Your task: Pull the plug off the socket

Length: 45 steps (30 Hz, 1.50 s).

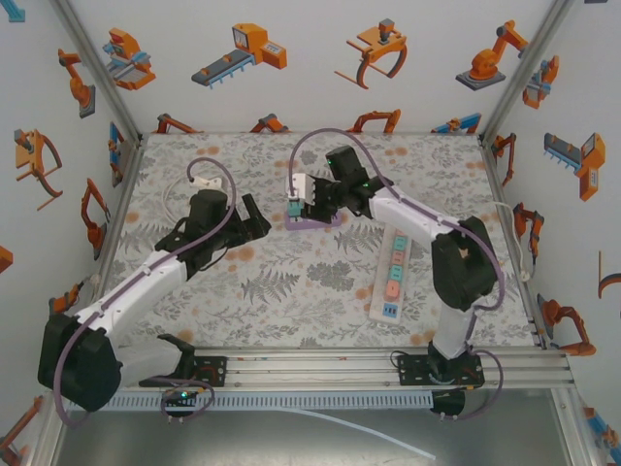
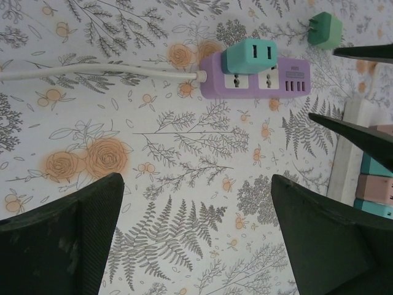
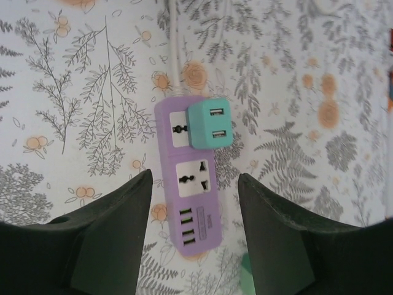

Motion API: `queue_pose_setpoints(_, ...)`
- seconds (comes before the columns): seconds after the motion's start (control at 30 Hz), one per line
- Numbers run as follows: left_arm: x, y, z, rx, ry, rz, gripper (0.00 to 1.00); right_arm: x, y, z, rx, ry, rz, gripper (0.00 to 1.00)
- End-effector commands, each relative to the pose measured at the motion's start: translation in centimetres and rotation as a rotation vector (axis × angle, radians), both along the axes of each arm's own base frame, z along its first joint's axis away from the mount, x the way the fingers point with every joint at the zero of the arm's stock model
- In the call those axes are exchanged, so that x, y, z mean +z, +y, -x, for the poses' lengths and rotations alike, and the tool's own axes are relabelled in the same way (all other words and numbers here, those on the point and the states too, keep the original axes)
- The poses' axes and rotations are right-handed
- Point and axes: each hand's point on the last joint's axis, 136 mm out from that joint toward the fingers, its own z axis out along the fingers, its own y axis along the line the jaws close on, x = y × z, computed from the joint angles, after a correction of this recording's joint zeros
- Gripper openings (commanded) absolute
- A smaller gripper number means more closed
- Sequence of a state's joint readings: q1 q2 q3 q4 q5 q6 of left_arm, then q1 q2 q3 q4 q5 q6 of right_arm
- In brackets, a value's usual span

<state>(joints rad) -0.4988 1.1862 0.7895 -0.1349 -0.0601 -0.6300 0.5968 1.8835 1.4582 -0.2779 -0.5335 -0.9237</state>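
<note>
I will grab the teal plug (image 1: 290, 207) (image 3: 210, 125) across its long sides with my right gripper and leave the power strip's cord end free. Then I can pull the plug off the socket.
A purple power strip (image 3: 195, 212) lies flat on the floral table, with a teal plug (image 3: 210, 125) seated in its end socket next to the white cord (image 3: 175, 43). My right gripper (image 3: 194, 178) hangs open above the strip, a finger on either side of it and nothing between them. From the top, the plug (image 1: 290, 207) and strip (image 1: 315, 223) sit just under that gripper (image 1: 309, 204). My left gripper (image 2: 196, 181) is open over bare tablecloth, short of the strip (image 2: 258, 86) and teal plug (image 2: 249, 56). It stands left of the strip in the top view (image 1: 257, 218).
A white power strip (image 1: 391, 275) with several coloured plugs lies right of centre, beside the right arm. A loose green plug (image 2: 324, 29) rests on the table beyond the purple strip. The white cord (image 2: 92, 74) runs away to the left. Printed walls enclose the table.
</note>
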Motion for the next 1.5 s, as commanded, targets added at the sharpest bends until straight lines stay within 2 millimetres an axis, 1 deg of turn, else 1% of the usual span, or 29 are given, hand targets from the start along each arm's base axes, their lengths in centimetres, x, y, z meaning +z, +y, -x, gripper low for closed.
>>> queue_pose_setpoints(0.0, -0.1, -0.4, -0.8, -0.002, -0.026, 0.034, 0.97, 0.2, 1.3, -0.1, 0.138, -0.019, -0.008, 0.54)
queue_pose_setpoints(0.1, -1.2, 0.0, -1.4, 0.020, -0.005, 0.000, 0.97, -1.5, 1.9, -1.6, 0.122, -0.010, 0.018, 0.54)
queue_pose_setpoints(0.17, -1.7, 0.1, -1.9, 0.037, 0.010, -0.022, 0.97, -2.3, 2.2, -2.3, 0.119, 0.001, 0.029, 0.54)
queue_pose_setpoints(0.33, -3.4, -0.3, -3.3, 0.047, 0.031, -0.051, 0.99, -3.7, 3.1, -2.7, 0.142, 0.049, 0.023, 0.51)
queue_pose_setpoints(0.4, -4.0, -0.9, -4.2, 0.036, 0.048, -0.048, 1.00, -4.2, 3.3, -2.9, 0.145, 0.066, 0.027, 0.48)
queue_pose_setpoints(0.53, -5.3, -2.5, -5.9, 0.015, 0.091, -0.029, 0.91, -4.6, 3.6, -3.1, 0.148, 0.085, 0.031, 0.41)
queue_pose_setpoints(0.57, -5.9, -2.9, -6.3, 0.011, 0.103, -0.028, 0.88, -4.8, 3.6, -3.2, 0.150, 0.089, 0.033, 0.39)
queue_pose_setpoints(0.67, -6.8, -4.0, -7.4, 0.002, 0.123, -0.004, 0.77, -4.8, 3.5, -3.2, 0.153, 0.096, 0.033, 0.34)
queue_pose_setpoints(0.73, -7.6, -4.4, -8.0, 0.007, 0.139, 0.009, 0.72, -4.8, 3.5, -3.1, 0.155, 0.102, 0.030, 0.32)
queue_pose_setpoints(0.77, -8.0, -4.6, -8.2, 0.007, 0.143, 0.014, 0.72, -4.8, 3.6, -3.0, 0.158, 0.105, 0.028, 0.31)
queue_pose_setpoints(0.9, -9.6, -5.0, -8.7, 0.008, 0.176, 0.011, 0.69, -5.1, 3.4, -3.0, 0.159, 0.110, 0.028, 0.30)
queue_pose_setpoints(1.0, -10.5, -5.6, -8.9, -0.003, 0.189, 0.025, 0.67, -5.2, 3.4, -2.8, 0.162, 0.117, 0.029, 0.29)
queue_pose_setpoints(1.17, -11.9, -5.8, -8.8, -0.008, 0.222, 0.029, 0.59, -5.2, 3.4, -2.6, 0.167, 0.122, 0.024, 0.27)
queue_pose_setpoints(1.27, -13.0, -5.5, -8.4, 0.004, 0.265, 0.001, 0.58, -4.9, 3.5, -2.5, 0.171, 0.127, 0.013, 0.25)
queue_pose_setpoints(1.47, -15.0, -4.5, -7.7, 0.026, 0.352, -0.071, 0.57, -3.7, 4.0, -2.3, 0.173, 0.146, -0.027, 0.21)
